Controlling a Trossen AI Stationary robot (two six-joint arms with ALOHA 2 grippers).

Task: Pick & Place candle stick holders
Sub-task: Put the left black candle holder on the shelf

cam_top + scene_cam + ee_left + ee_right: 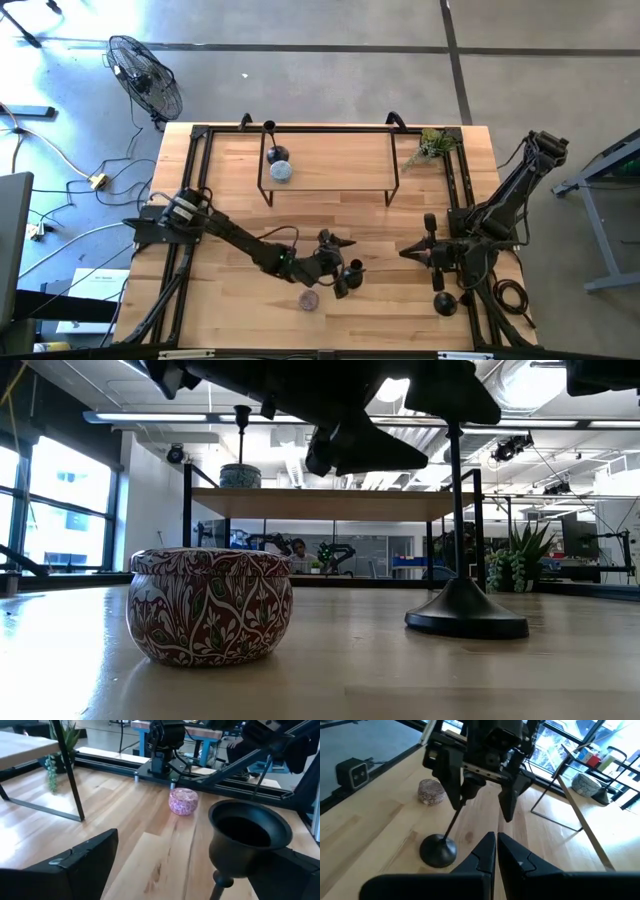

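Observation:
The candle stick holder needs to go on the shelf (340,160), so the left gripper should next grab the holder by its cup (356,270).
One black candle stick holder (465,615) stands with its round base on the table near the middle, its stem roughly upright. It also shows in the high view (352,270). My left gripper (335,262) is open around its cup (249,834), which stands close by one finger (295,870); the other finger (75,865) is well apart. A second holder (271,140) stands on the shelf at the far side. A third (443,302) stands near the front right. My right gripper (496,851) is shut and empty, to the right of the first holder. My left gripper comes at the holder's cup (471,787) from the left, one finger on each side. The cup sits right beside one finger (452,780); I cannot tell whether it touches. The holder's base (438,851) rests on the table.
A patterned round tin (309,299) sits on the table near the front, left of the holder. A black-framed wooden shelf (330,160) stands at the far side with a small tin (282,172) on it. A plant (432,145) is at the far right.

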